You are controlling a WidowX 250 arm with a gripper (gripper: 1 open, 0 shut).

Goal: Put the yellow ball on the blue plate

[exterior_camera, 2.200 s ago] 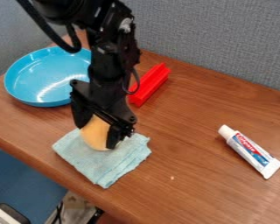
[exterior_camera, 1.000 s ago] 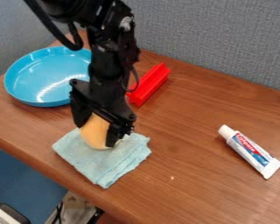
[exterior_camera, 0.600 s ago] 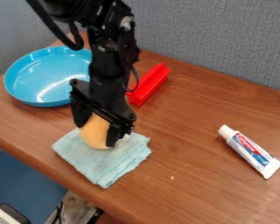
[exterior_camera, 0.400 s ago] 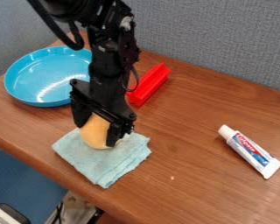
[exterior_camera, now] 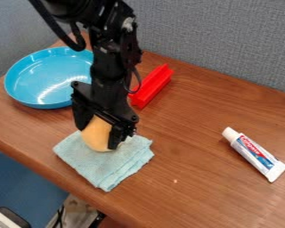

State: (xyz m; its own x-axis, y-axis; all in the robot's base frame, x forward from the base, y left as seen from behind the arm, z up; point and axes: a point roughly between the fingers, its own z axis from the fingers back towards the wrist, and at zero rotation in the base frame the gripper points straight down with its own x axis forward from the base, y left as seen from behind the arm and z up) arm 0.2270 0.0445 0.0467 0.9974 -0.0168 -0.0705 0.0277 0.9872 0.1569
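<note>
The fingers of my gripper reach down on either side of the yellow ball [exterior_camera: 99, 137] on the light blue cloth. They would hold the ball if they closed now, so it is time to close.
The yellow ball [exterior_camera: 99, 137] rests on a light blue cloth [exterior_camera: 113, 166] near the table's front edge. My gripper [exterior_camera: 104, 127] points straight down over the ball, its black fingers [exterior_camera: 81, 114] standing wide on either side of it. The jaws look open around the ball, which still sits on the cloth. The blue plate [exterior_camera: 26, 89] lies at the back left, with nothing in it, a short way from the ball. The arm hides the plate's right rim.
A red block [exterior_camera: 155, 83] lies just behind the gripper, to the right of the plate. A toothpaste tube [exterior_camera: 255, 152] lies at the right. The brown table's front edge [exterior_camera: 38, 151] runs close by the cloth.
</note>
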